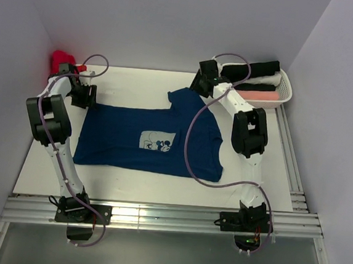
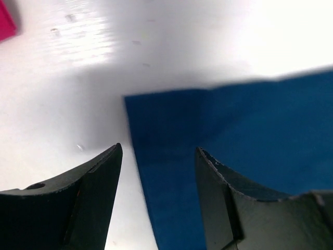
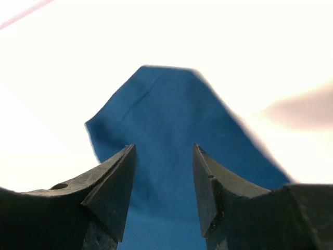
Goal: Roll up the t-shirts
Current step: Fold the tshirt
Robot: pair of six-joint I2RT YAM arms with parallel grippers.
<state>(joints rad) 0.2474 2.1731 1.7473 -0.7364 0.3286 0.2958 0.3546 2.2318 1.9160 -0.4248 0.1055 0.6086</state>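
The right gripper grabs the t-shirt's far sleeve near its outer end (image 1: 186, 93) next, to fold the navy blue t-shirt (image 1: 120, 139) inward for rolling.
A navy blue t-shirt (image 1: 120, 139) with a pale cartoon chest print (image 1: 157, 141) lies spread flat on the white table. My left gripper (image 1: 84, 97) hovers at the shirt's far left corner. In the left wrist view this gripper (image 2: 158, 148) is open, its jaws straddling the cloth's edge (image 2: 171, 130), with nothing pinched. My right gripper (image 1: 203, 85) is over the far sleeve (image 1: 184, 99). The right wrist view shows that gripper (image 3: 164, 146) open above the blue sleeve (image 3: 166, 104), which lies loose below the fingers.
A red t-shirt (image 1: 62, 60) is bunched at the back left corner; its edge (image 2: 6, 21) shows in the left wrist view. A white basket (image 1: 286, 89) at the back right holds a rolled black shirt (image 1: 250, 70) and a pink one (image 1: 260, 96). Walls close three sides.
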